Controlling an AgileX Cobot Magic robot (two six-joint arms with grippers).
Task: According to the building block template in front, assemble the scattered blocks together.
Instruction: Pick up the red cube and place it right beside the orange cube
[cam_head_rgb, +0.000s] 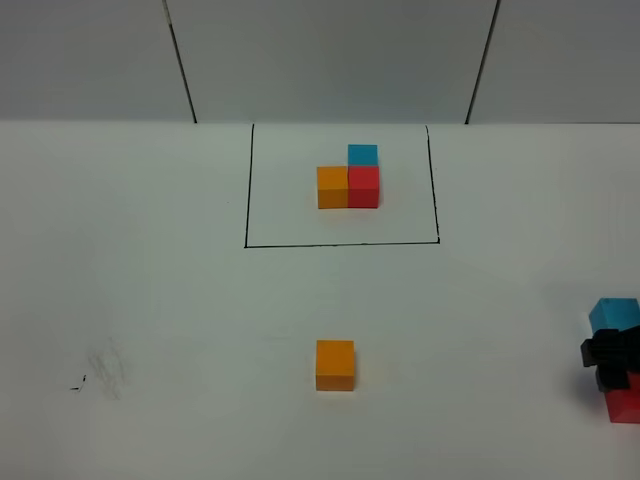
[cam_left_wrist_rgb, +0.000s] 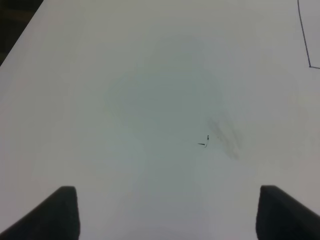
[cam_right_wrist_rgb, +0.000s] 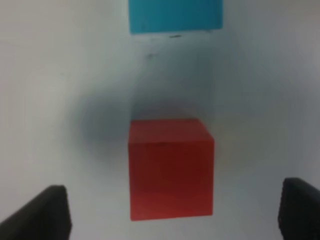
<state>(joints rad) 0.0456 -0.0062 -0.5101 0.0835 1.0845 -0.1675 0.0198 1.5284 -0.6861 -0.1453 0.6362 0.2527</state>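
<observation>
My right gripper needs to go lower before it closes on the block. My fingers stop above the red block (cam_head_rgb: 625, 405), so they would miss the block if I closed now.
The building block template sits inside a black drawn rectangle (cam_head_rgb: 341, 243) at the back: an orange cube (cam_head_rgb: 332, 187), a red cube (cam_head_rgb: 364, 186) and a blue cube (cam_head_rgb: 363, 154) behind the red. A loose orange block (cam_head_rgb: 335, 364) lies at front centre. At the right edge lie a loose blue block (cam_head_rgb: 613, 314) (cam_right_wrist_rgb: 175, 15) and a loose red block (cam_head_rgb: 625, 405) (cam_right_wrist_rgb: 171, 167). My right gripper (cam_head_rgb: 610, 365) (cam_right_wrist_rgb: 172, 215) hangs open over the red block, one finger on each side, apart from it. My left gripper (cam_left_wrist_rgb: 167, 215) is open over bare table.
A grey scuff with small black marks (cam_head_rgb: 100, 372) (cam_left_wrist_rgb: 222, 135) lies at the front left, under the left wrist camera. A corner of the drawn rectangle (cam_left_wrist_rgb: 309, 55) shows in the left wrist view. Grey wall panels (cam_head_rgb: 330, 60) stand behind the white table.
</observation>
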